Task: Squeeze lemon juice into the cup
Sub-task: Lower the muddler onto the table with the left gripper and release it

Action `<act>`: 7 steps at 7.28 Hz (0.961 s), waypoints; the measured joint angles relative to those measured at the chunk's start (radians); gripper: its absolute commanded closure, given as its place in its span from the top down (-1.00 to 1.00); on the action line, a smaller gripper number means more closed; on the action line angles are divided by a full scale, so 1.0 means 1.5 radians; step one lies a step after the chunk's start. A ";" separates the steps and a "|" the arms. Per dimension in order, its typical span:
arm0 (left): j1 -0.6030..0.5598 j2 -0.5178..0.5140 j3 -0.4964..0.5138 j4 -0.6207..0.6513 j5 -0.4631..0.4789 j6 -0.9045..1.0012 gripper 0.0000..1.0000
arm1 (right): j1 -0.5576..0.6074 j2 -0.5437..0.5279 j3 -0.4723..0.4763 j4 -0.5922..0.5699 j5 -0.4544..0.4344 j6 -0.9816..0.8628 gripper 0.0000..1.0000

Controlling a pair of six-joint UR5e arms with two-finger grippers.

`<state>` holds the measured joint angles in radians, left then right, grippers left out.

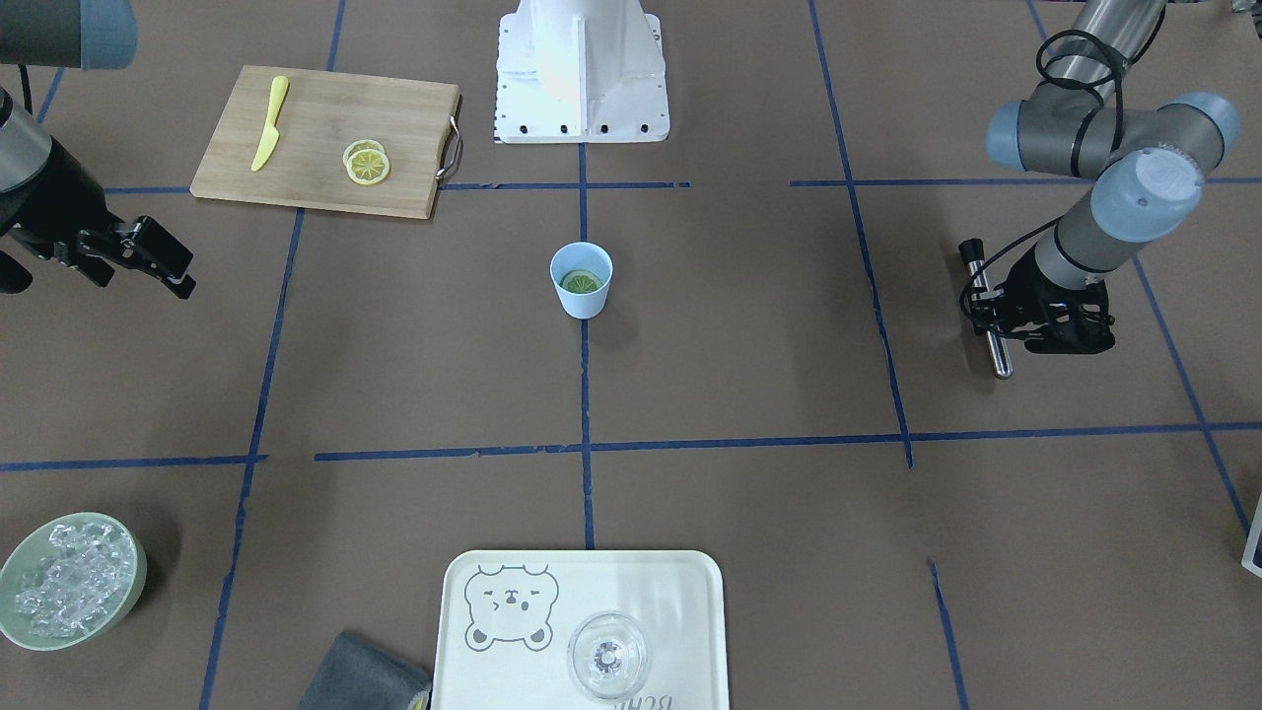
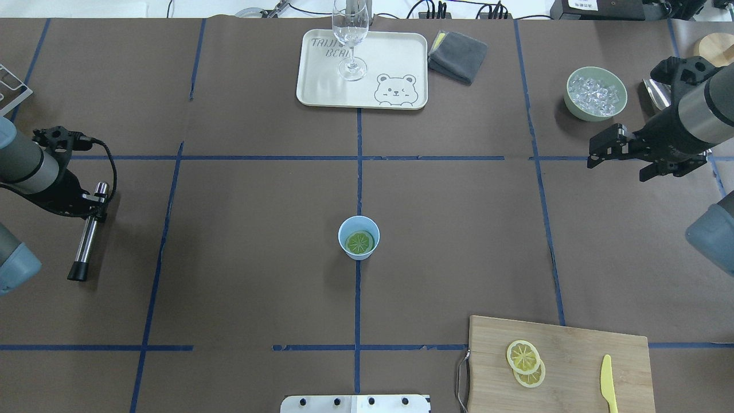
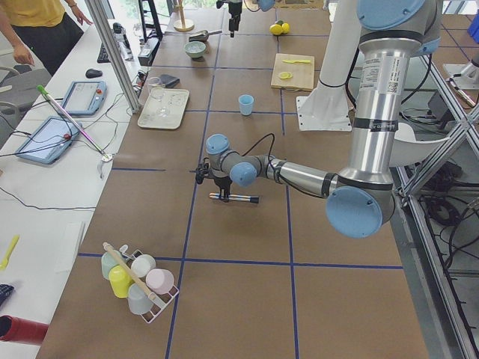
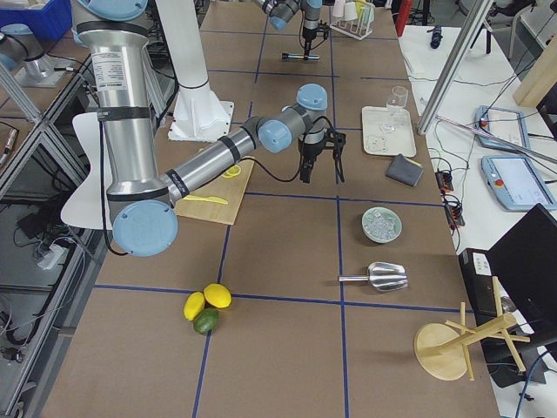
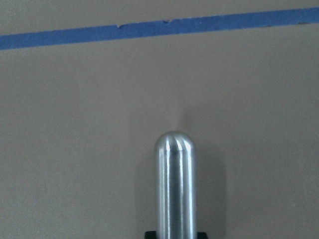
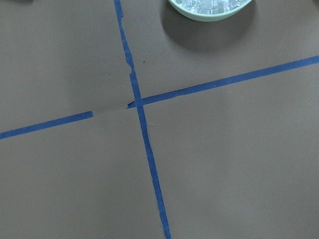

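The rounded end of the metal rod touches its shadow on the tabletop and the rod would rest there, so the left gripper will let go of it.
The light-blue cup (image 2: 358, 237) stands upright at the table's middle, also in the front view (image 1: 581, 280). One lime slice (image 2: 359, 242) lies flat inside it. Two lemon slices (image 2: 523, 356) overlap on the wooden cutting board (image 2: 573, 344). My right gripper (image 2: 616, 155) is open and empty, above the table near the ice bowl, far from cup and board. My left gripper (image 2: 92, 207) is shut on a metal rod (image 2: 87, 238) far left of the cup; the left wrist view shows the rod's rounded end (image 5: 174, 184).
A yellow knife (image 2: 608, 381) lies on the board. A pale-green bowl of ice (image 2: 596, 93) is at the back right. A white bear tray (image 2: 367, 86) holds a clear glass (image 2: 351, 40); a grey cloth (image 2: 459, 55) lies beside it.
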<state>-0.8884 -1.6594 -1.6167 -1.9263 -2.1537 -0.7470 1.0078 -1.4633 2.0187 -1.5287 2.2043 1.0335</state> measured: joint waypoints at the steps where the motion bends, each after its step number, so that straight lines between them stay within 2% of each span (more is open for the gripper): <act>1: 0.000 0.000 0.003 0.000 0.000 0.000 -1.00 | 0.000 0.000 0.000 0.000 0.000 0.000 1.00; 2: -0.001 0.001 0.004 0.000 0.000 -0.001 -0.31 | 0.000 0.000 -0.001 0.000 0.000 0.000 1.00; 3: -0.001 0.001 0.004 0.000 0.000 -0.001 0.99 | 0.000 0.000 0.000 0.000 0.000 0.000 1.00; 7: -0.003 0.006 -0.004 -0.002 0.003 -0.002 1.00 | 0.000 0.001 0.000 0.000 0.000 0.000 1.00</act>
<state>-0.8934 -1.6498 -1.6227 -1.9290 -2.1489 -0.7497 1.0078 -1.4619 2.0187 -1.5283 2.2047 1.0337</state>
